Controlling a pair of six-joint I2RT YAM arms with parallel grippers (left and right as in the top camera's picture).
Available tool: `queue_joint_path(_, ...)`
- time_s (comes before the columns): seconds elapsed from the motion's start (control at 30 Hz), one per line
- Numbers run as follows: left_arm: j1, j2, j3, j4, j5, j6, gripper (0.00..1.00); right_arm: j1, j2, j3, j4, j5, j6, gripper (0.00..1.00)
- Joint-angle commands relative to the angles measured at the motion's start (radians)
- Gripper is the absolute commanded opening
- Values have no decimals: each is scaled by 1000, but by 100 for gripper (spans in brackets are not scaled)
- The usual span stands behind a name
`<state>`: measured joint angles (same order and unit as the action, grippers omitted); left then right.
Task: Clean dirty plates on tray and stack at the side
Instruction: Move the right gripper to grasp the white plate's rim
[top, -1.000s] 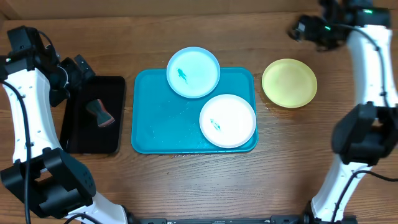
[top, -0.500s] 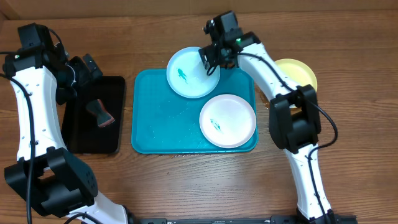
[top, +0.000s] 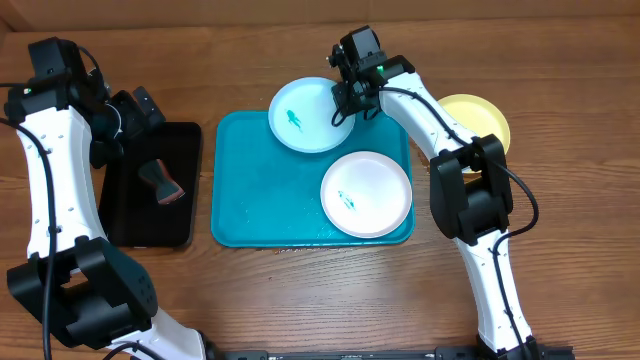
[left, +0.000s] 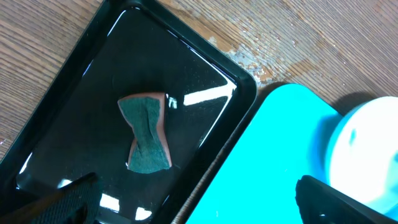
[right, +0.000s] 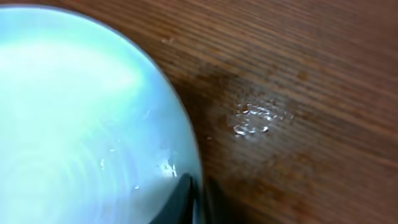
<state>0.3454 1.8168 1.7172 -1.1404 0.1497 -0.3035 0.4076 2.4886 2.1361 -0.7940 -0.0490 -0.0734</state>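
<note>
My left gripper is to grab the sponge across its narrow green middle next, so the pink part stays free to clean.
The pale blue plate, with a green smear in its middle, lies on the back rim of the teal tray. My right gripper is shut on this plate's right rim; in the right wrist view the gripper pinches the pale blue plate's edge. A white plate with a green smear sits on the tray's front right. The yellow-green plate rests on the table to the right, partly behind my right arm. My left gripper hangs open above the far end of the black tray.
A black tray left of the teal tray holds a green and pink sponge. The left wrist view shows the teal tray beside it. A small wet patch marks the wood by the plate.
My right arm swung in from the far right corner to the pale blue plate and shut on its rim. The left arm shifted slightly and stayed open.
</note>
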Motion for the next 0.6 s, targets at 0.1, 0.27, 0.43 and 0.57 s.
queue_joint_path(0.1,-8,1,6,0,-3,12,99,35,-55,41,-100,-30,75,4)
queue_joint_path(0.27,-8,10,5,0,-5,12,97,76,-103,92,-216,-112,130,4)
queue_joint_path(0.43,-8,41,-9,-1,-4,12,97,123,-104,72,-286,-132,183,4)
queue_joint_path(0.57,-6,76,-14,-5,-4,12,97,151,-104,21,-281,-121,205,4)
